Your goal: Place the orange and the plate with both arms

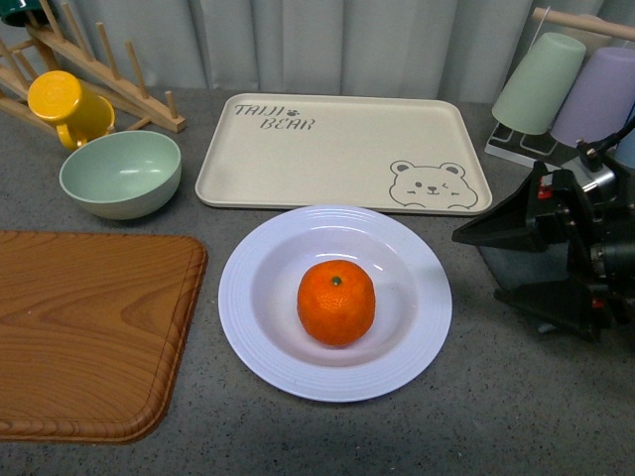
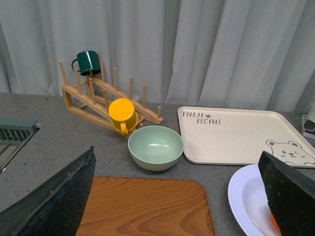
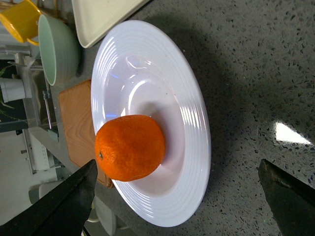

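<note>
Next, my right gripper grabs the white plate by its ridged rim point(image 3: 199, 147) to move the plate with the orange point(image 3: 130, 146) on it.
The orange point(image 1: 336, 302) rests in the middle of the white ridged plate point(image 1: 254, 297) on the grey counter, stem dot up. My right gripper point(image 1: 493, 264) hovers just right of the plate, open and empty, fingers pointing at the rim; in its wrist view the orange point(image 3: 130, 147) and plate point(image 3: 192, 123) lie ahead of its fingers point(image 3: 69, 199). My left gripper point(image 2: 177, 194) is out of the front view; it stands open above the wooden board point(image 2: 142, 209), with the plate's edge point(image 2: 241, 196) beside one finger point(image 2: 290, 194).
A beige bear tray point(image 1: 342, 149) lies behind the plate. A pale green bowl point(image 1: 120, 173), a yellow mug point(image 1: 67, 106) and a wooden rack point(image 1: 109, 74) stand at the back left. The wooden board point(image 1: 84, 332) fills the front left. Upturned cups point(image 1: 566, 84) stand back right.
</note>
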